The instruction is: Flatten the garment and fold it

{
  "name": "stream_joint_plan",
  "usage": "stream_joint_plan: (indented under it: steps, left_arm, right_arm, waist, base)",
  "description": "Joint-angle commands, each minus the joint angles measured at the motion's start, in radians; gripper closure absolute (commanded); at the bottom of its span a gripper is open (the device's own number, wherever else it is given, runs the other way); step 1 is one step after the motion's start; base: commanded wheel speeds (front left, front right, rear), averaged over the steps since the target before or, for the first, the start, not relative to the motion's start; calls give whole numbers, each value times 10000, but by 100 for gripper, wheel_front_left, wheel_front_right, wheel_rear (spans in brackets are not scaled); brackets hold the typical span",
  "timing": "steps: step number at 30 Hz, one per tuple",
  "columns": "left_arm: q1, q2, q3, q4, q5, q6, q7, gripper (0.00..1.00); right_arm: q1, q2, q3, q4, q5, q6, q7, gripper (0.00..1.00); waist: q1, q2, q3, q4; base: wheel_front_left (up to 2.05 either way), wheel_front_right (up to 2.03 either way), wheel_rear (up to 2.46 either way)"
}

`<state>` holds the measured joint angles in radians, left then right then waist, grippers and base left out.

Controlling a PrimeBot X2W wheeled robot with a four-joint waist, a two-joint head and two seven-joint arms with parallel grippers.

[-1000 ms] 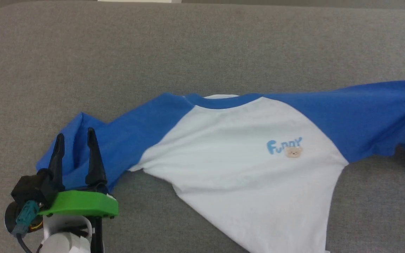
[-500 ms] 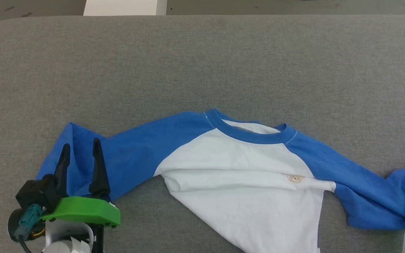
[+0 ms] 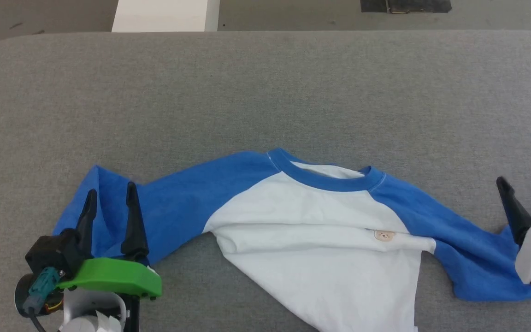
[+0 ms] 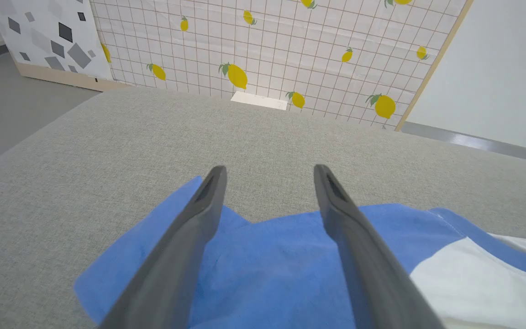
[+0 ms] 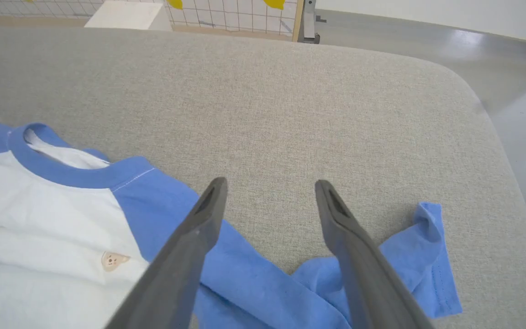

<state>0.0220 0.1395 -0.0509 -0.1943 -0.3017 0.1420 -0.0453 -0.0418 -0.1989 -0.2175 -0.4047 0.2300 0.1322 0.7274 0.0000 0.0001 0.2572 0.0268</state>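
Note:
The garment's chest [image 3: 319, 232] is bunched up in creases. My right gripper will next pick up the blue sleeve by its top edge near the garment's shoulder [image 3: 457, 221].
The garment [image 3: 311, 221] lies front up on the grey padded table [image 3: 265, 92], its white body creased across the chest over a small bear print [image 3: 384, 235]. One blue sleeve [image 3: 168, 207] stretches left and the other [image 3: 473, 258] right. My left gripper [image 3: 111, 193] hovers open over the left sleeve end, which spreads under its fingers [image 4: 267, 171]. At the right, my right gripper [image 3: 526, 182] stands open above the crumpled right sleeve [image 5: 409, 265], nothing between its fingers [image 5: 270, 183]. The garment's hem runs off the head view's bottom edge.
Past the table's far edge are grey floor, a white box [image 3: 164, 16] and a dark object [image 3: 406, 5]. A lemon-patterned grid panel [image 4: 272, 55] stands behind. The table's rounded right corner [image 5: 473, 87] lies near the right gripper.
The lifted right sleeve dropped to the table, creasing the chest. My right gripper opened, let go of it and came into view at the right. The head camera tilted; the left gripper stayed put.

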Motion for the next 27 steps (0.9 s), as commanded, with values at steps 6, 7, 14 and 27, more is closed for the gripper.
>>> stream_joint_plan:
  steps: [6, 7, 14, 27]
  left_arm:
    - [-135, 89, -110, 57, -167, -76, -21, 0]
    - [-168, 105, -116, 60, -168, -86, -21, 0]
    - [-437, 174, -189, 122, -188, -153, -43, 0]
    - [-488, 66, -273, 344, -258, -48, -215, 0]
  right_arm:
    - [-289, -1491, 1425, 1546, 419, -15, 1331, 0]
    - [-334, -1670, 1574, 1729, 496, -15, 1381, 0]
    - [-702, -2634, 2638, 3284, 951, -15, 1270, 58]
    - [-2405, -2821, 1250, 3363, -591, -15, -1323, 100]
  waist:
    - [0, -1, 581, 468]
    - [0, -1, 652, 515]
    - [0, -1, 1050, 868]
    - [0, -1, 777, 896]
  base:
    - [0, 0, 0]
    - [0, 0, 0]
    - [0, 0, 0]
    - [0, 0, 0]
